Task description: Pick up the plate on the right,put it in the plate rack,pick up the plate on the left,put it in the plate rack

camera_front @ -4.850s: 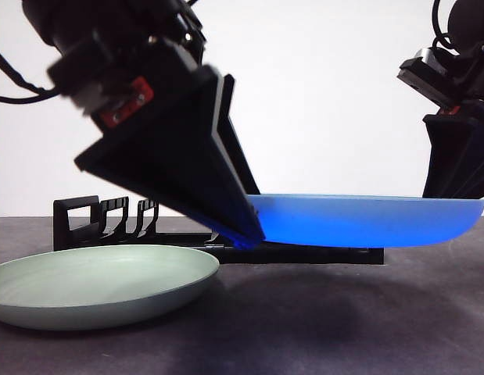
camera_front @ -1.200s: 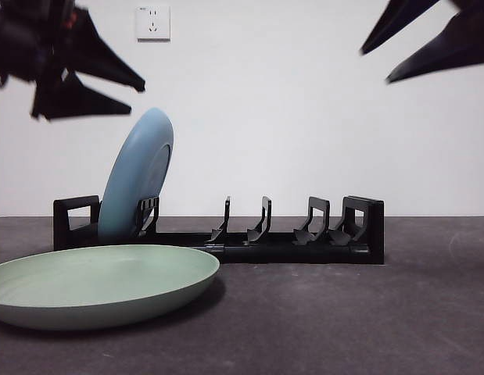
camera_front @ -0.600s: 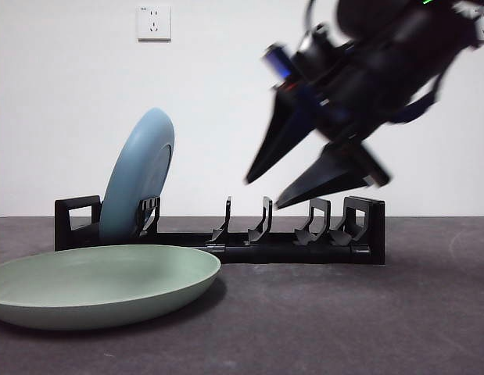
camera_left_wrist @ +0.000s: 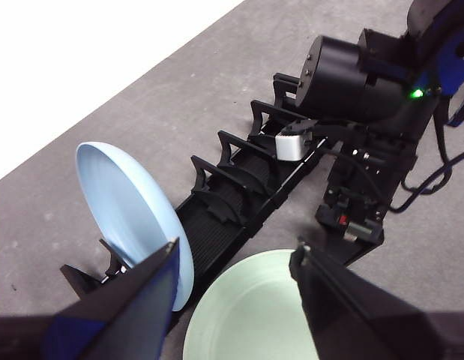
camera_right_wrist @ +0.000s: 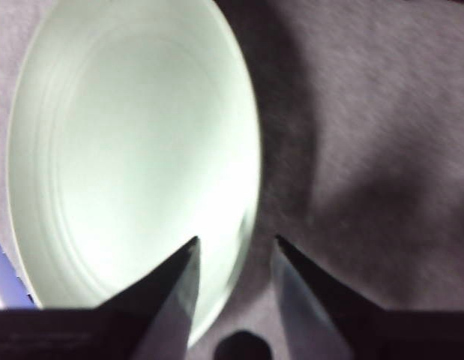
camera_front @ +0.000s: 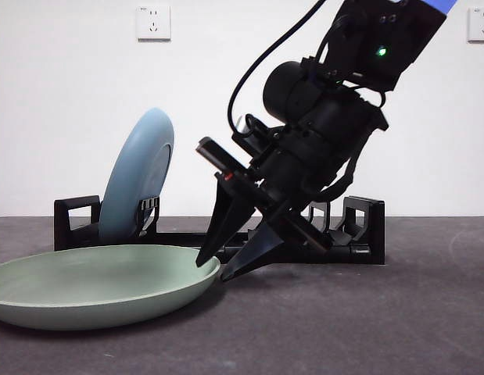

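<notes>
My right gripper grabs the pale green plate [camera_front: 93, 285] by its rim [camera_front: 213, 271] next, to stand the plate in the black plate rack.
A pale green plate [camera_front: 93, 285] [camera_right_wrist: 134, 150] lies flat on the dark table at the near left. My right gripper [camera_front: 213, 270] [camera_right_wrist: 236, 241] is down at its right rim, open, with one jaw over the plate's inside and the other outside the rim. The blue plate [camera_front: 140, 172] [camera_left_wrist: 130, 202] stands tilted on edge in the left end of the black plate rack [camera_front: 363, 234] [camera_left_wrist: 239, 191]. High above, my left gripper [camera_left_wrist: 236, 246] hangs open and empty, out of the front view.
The rack runs across the table behind the green plate, with free prong slots to the right of the blue plate. The right arm's dark body [camera_front: 320, 156] covers the rack's middle. A wall outlet [camera_front: 152, 22] sits on the white wall.
The blue plate, carried earlier, now stands in the rack. The right gripper has swung down and left to the green plate's rim. The left gripper has left the front view.
</notes>
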